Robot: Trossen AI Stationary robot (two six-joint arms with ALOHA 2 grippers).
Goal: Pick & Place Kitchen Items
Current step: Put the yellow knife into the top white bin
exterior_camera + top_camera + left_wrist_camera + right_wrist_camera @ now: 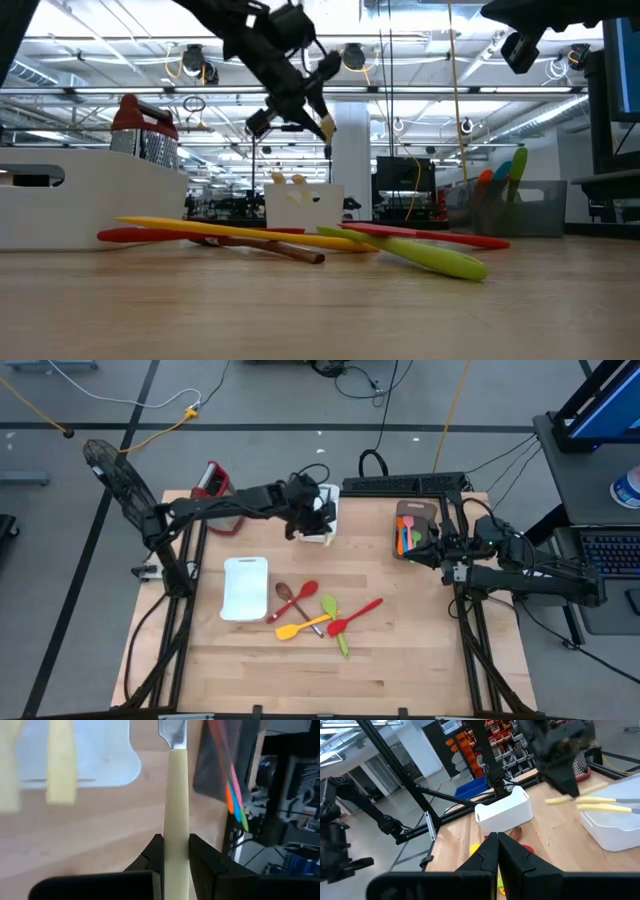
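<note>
My left gripper should lower the pale handle about 5 cm and move it about 5 cm across, over the white tray, before it opens, because the handle still hangs above and beside the white tray.
My left gripper hangs above and beside the far white tray and is shut on a pale-handled utensil with a steel blade. Two more pale handles lie in that tray. Several spoons and spatulas in red, brown, yellow and green lie flat on the table's middle. More coloured utensils lie in the brown tray. My right gripper waits shut beside the brown tray and holds nothing. My left gripper pinches the utensil's pale handle between its two fingers, one on each side. The fingers slant down from the table's left side. The utensil is lifted higher than the far white tray, its handle beside that tray and its steel blade pointing away from the gripper.
A second white tray sits left of the loose utensils. A steel grater with a red top stands at the far left corner. Bare wood lies along the near edge.
</note>
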